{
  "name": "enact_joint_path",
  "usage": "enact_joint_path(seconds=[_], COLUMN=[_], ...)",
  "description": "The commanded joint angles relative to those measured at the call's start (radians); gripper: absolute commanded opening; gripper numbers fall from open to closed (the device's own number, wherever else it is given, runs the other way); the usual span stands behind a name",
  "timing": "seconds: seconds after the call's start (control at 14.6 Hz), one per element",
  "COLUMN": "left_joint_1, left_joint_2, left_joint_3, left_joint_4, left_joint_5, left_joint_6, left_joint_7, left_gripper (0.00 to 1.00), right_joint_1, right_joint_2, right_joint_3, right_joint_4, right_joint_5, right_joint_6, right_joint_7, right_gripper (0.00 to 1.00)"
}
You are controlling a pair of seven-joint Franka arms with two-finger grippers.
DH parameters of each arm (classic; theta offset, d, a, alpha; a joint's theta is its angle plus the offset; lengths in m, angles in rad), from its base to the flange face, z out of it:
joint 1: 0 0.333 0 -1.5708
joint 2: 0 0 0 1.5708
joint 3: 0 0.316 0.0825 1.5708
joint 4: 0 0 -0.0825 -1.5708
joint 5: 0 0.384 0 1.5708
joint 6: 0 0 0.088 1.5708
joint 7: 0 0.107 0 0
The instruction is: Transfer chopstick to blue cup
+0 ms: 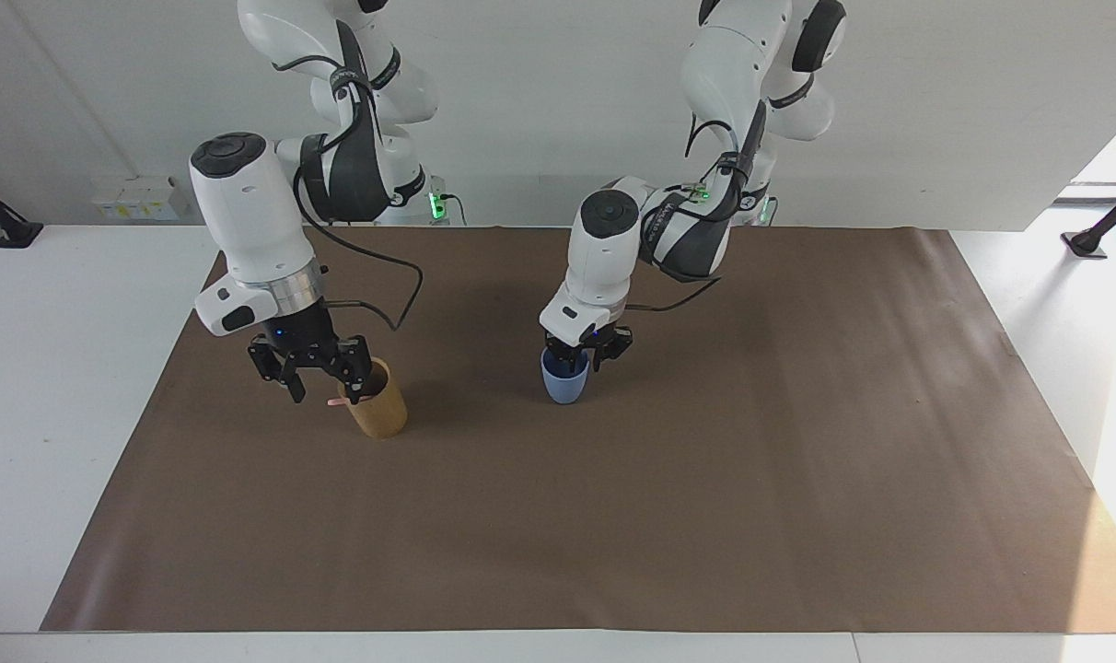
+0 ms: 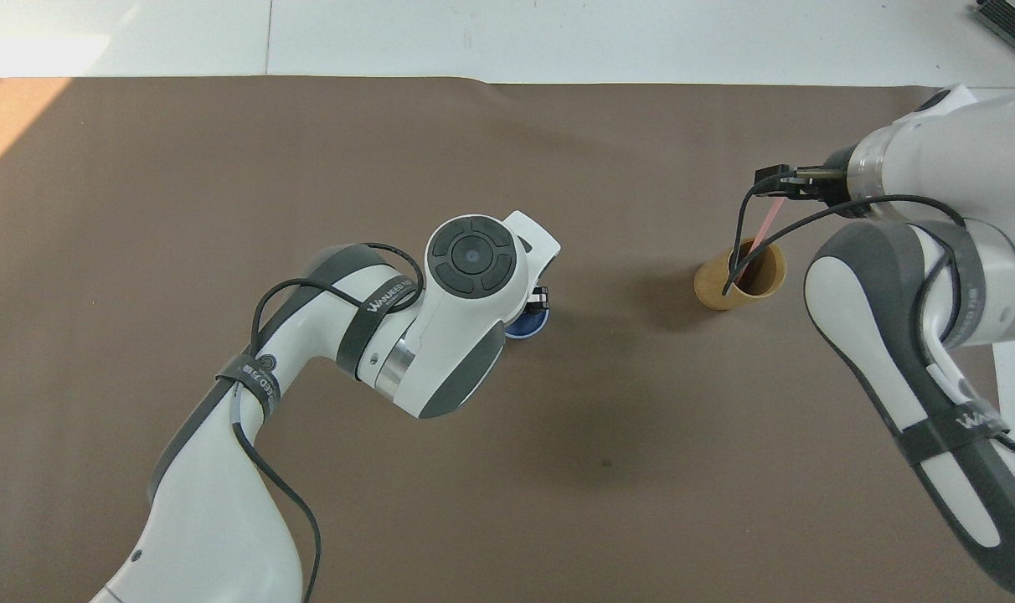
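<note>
The pale pink chopstick has to go into the blue cup. My right gripper will next grab the chopstick's end that sticks out of the tan cup.
A single pale pink chopstick leans in the tan cup, its upper end sticking out over the rim toward the right arm's end of the table. My right gripper is low at that end, open, one finger on each side of the stick. The blue cup stands on the brown mat mid-table. My left gripper is directly over its rim with the fingers spread apart. In the overhead view the chopstick slants out of the tan cup, and the left wrist hides most of the blue cup.
The brown mat covers most of the white table. Both arms hang low over the half of the mat nearer the robots. Nothing else stands on the mat.
</note>
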Motion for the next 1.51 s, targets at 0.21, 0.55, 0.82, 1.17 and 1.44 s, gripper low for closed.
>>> enact_joint_path(seconds=[0.21,0.55,0.82,1.17,1.44], left_joint_1=[0.159,0.365,0.526,0.643,0.707], left_joint_2=[-0.238,-0.373,-0.444,-0.487,-0.478], left_joint_3=[0.027,0.027,0.029,0.032,0.032], left_joint_4=[-0.07,-0.168,-0.196,-0.181,-0.063], left_joint_5=[0.02,0.01,0.01,0.011,0.011], left_joint_6=[-0.197,-0.285,-0.363,-0.37,-0.455], left_joint_7=[0.223,0.57,0.805,0.975,1.038], left_gripper=[1.0,1.0,1.0,1.0,1.0], right_joint_1=[-0.002,-0.004,-0.002,0.062,0.171], right_joint_2=[0.012,-0.031,-0.154,-0.276,-0.281], right_joint_3=[0.003,0.003,0.003,0.006,0.006], right_joint_4=[-0.021,-0.021,-0.022,-0.067,-0.075], right_joint_5=[0.024,0.024,0.024,0.033,0.076], right_joint_6=[0.045,0.044,0.018,0.005,0.06], right_joint_7=[-0.01,-0.009,-0.009,0.006,0.055], right_gripper=[0.11,0.0,0.0,0.0,0.0])
